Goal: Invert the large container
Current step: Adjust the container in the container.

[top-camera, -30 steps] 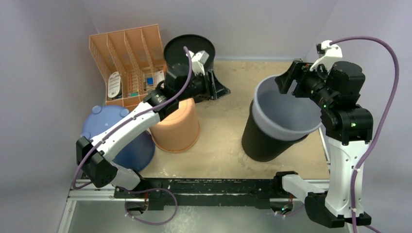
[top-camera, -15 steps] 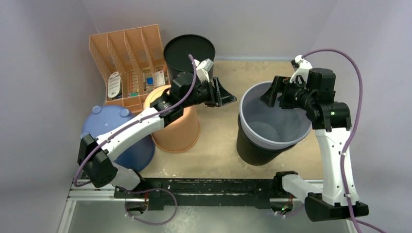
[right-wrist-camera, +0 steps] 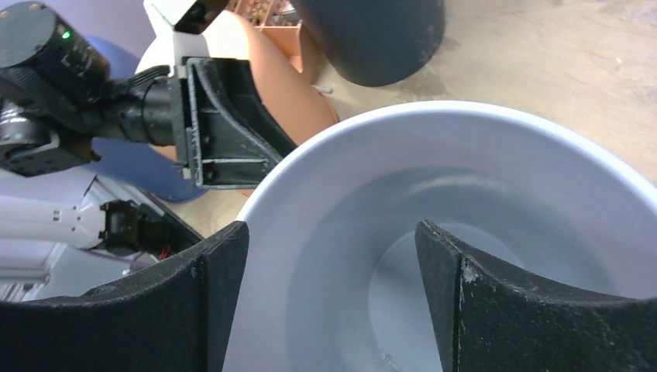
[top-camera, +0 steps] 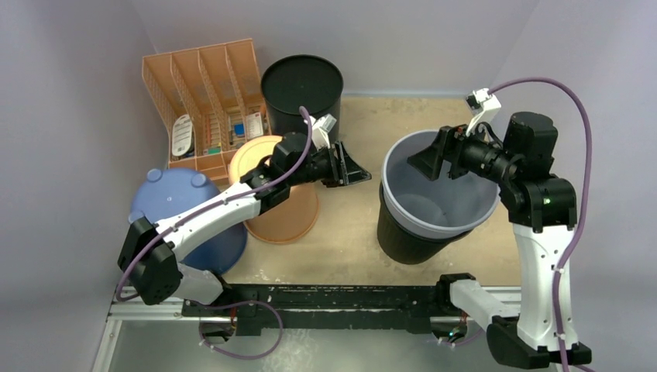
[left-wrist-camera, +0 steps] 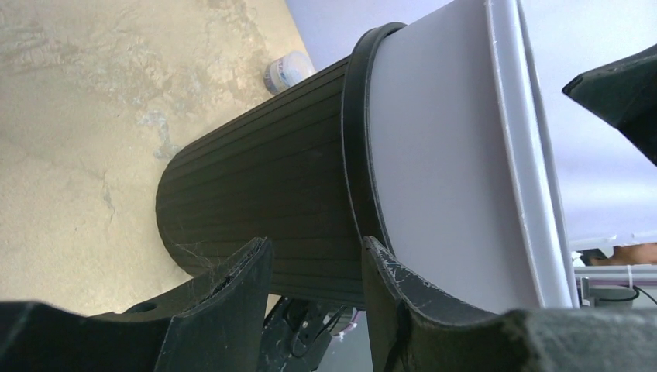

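My right gripper grabs the large container's rim on the side facing my left gripper next, one finger inside, to reposition it for turning upside down.
The large container (top-camera: 403, 232), a black ribbed bin with a pale lavender liner (top-camera: 442, 198), stands upright at the table's right centre, mouth up. My right gripper (top-camera: 430, 159) hovers over the far side of its mouth, open, with only the empty inside (right-wrist-camera: 465, 232) showing between its fingers. From the left, my left gripper (top-camera: 352, 164) points at the bin, a short gap away and open. In the left wrist view the ribbed wall (left-wrist-camera: 263, 170) and liner rim (left-wrist-camera: 442, 155) lie just beyond the left gripper (left-wrist-camera: 315, 246), untouched. The left gripper (right-wrist-camera: 225, 128) also shows in the right wrist view.
An upturned orange pail (top-camera: 283, 201) sits under the left forearm, with an upturned blue tub (top-camera: 182, 217) to its left. A second black bin (top-camera: 302, 81) and an orange file rack (top-camera: 205, 93) stand at the back left. A small white jar (left-wrist-camera: 287, 71) lies behind the large bin.
The large container has gone from tilted to upright and shifted slightly left. The right gripper moved over its mouth. The left gripper swung away from the back black bin towards the container.
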`<state>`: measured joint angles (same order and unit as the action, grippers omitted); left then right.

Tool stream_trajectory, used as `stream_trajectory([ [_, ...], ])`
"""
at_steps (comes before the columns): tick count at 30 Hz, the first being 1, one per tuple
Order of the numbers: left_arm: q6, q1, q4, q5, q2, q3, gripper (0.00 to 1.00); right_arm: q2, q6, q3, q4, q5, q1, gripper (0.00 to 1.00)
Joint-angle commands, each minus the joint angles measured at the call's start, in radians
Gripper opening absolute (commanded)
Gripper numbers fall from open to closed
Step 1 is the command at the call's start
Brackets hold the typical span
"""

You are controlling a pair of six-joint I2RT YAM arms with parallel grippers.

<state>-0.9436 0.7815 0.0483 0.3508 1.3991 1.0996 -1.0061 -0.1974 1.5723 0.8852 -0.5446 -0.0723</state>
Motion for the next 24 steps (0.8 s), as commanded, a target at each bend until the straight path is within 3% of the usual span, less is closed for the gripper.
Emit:
stream_trajectory([
  [1, -0.007, 0.004, 0.073, -0.005, -0.038, 0.004, 0.45, -0.007, 0.052, 0.032, -0.010, -0.088, -0.018, 0.81],
  [7, 0.018, -0.003, 0.033, -0.036, -0.023, 0.015, 0.49, -0.018, 0.068, 0.034, 0.008, -0.066, -0.068, 0.81],
  [14, 0.036, -0.053, 0.007, -0.091, -0.007, 0.030, 0.50, -0.034, 0.048, 0.006, -0.004, 0.032, -0.224, 0.80],
  [20, 0.028, -0.070, 0.005, -0.119, -0.010, 0.027, 0.50, -0.078, 0.033, 0.019, 0.032, 0.185, -0.361, 0.79],
  [24, 0.019, -0.075, 0.005, -0.129, -0.008, 0.026, 0.50, -0.114, 0.018, 0.026, 0.065, 0.309, -0.455, 0.72],
])
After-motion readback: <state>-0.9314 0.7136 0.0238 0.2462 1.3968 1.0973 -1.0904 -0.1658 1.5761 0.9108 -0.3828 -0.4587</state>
